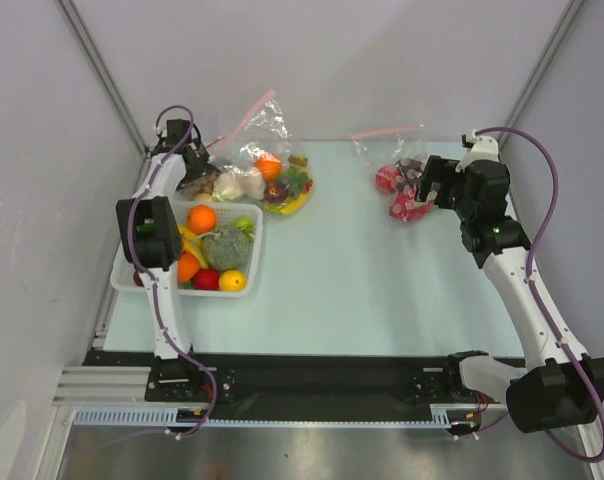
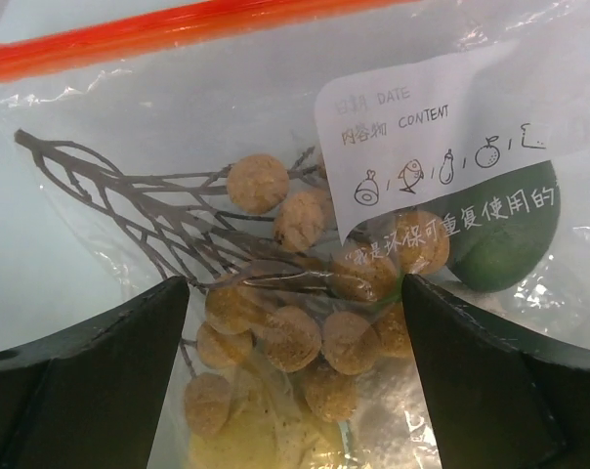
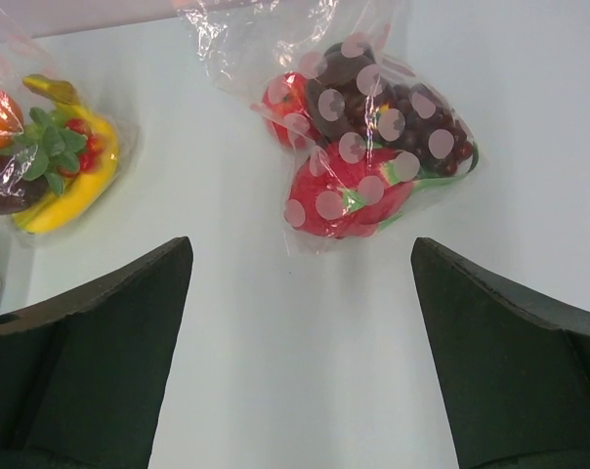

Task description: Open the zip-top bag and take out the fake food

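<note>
I should close my left gripper on the crease now, as my fingers are down at the plastic (image 1: pixel 197 181) beside the brown cluster (image 2: pixel 295 293).
The zip-top bag (image 2: pixel 227 107) fills the left wrist view, with its red-orange zip rim (image 2: pixel 168 34) across the top and a white label (image 2: pixel 427 127). Inside it are a brown bumpy cluster (image 2: pixel 295 293), a dark green piece (image 2: pixel 510 239) and a yellow fruit (image 2: pixel 236 440). My left gripper (image 2: pixel 295 327) is open, low over the bag, with one finger on each side of the brown cluster. In the top view the bag (image 1: pixel 232 186) lies at the far left, with the left gripper (image 1: pixel 190 168) at it. My right gripper (image 1: pixel 429 187) is open and empty.
A white basket (image 1: pixel 258 240) with several loose toy fruits stands at the left. A pink-zip bag with orange and banana toys (image 1: pixel 284 180) lies beside the task bag. Another pink-zip bag with red-purple toys (image 3: pixel 368 156) lies just ahead of the right gripper (image 3: pixel 300 293).
</note>
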Available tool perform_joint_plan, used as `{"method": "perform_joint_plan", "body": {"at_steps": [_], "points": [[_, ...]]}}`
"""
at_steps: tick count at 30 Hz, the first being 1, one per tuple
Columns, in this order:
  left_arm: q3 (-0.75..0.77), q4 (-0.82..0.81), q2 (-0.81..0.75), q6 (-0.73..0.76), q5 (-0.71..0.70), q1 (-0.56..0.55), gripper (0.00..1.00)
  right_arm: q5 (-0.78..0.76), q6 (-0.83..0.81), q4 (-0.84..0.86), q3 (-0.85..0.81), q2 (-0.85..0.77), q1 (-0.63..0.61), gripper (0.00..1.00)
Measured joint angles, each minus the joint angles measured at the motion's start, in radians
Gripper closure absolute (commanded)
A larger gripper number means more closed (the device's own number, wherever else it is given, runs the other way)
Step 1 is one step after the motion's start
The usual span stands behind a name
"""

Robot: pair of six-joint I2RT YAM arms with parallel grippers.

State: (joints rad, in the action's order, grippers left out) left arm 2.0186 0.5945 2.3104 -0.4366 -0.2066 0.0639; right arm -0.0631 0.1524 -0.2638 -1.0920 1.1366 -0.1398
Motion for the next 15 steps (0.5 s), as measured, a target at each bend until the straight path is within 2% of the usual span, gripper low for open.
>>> {"method": "perform_joint_plan", "body": {"at_steps": [2,5,6,9,15], "points": [[0.003,-0.002,0.012,0.0,0.002,0.0,0.15,0.002,0.0,0.0,0.0,0.0,0.001,0.0],[0.027,0.003,0.026,0.006,0.01,0.0,0.35,0.009,0.0,0.0,0.0,0.0,0.006,0.0],[0.035,0.005,0.029,0.009,0.012,0.0,0.49,0.011,0.0,0.0,0.0,0.0,0.007,0.0],[0.048,0.007,0.033,0.022,0.022,0.0,0.78,0.019,0.0,0.0,0.0,0.0,0.01,0.0],[0.054,0.003,0.033,0.037,0.063,0.001,0.98,0.023,0.0,0.0,0.0,0.0,0.013,0.0]]}}
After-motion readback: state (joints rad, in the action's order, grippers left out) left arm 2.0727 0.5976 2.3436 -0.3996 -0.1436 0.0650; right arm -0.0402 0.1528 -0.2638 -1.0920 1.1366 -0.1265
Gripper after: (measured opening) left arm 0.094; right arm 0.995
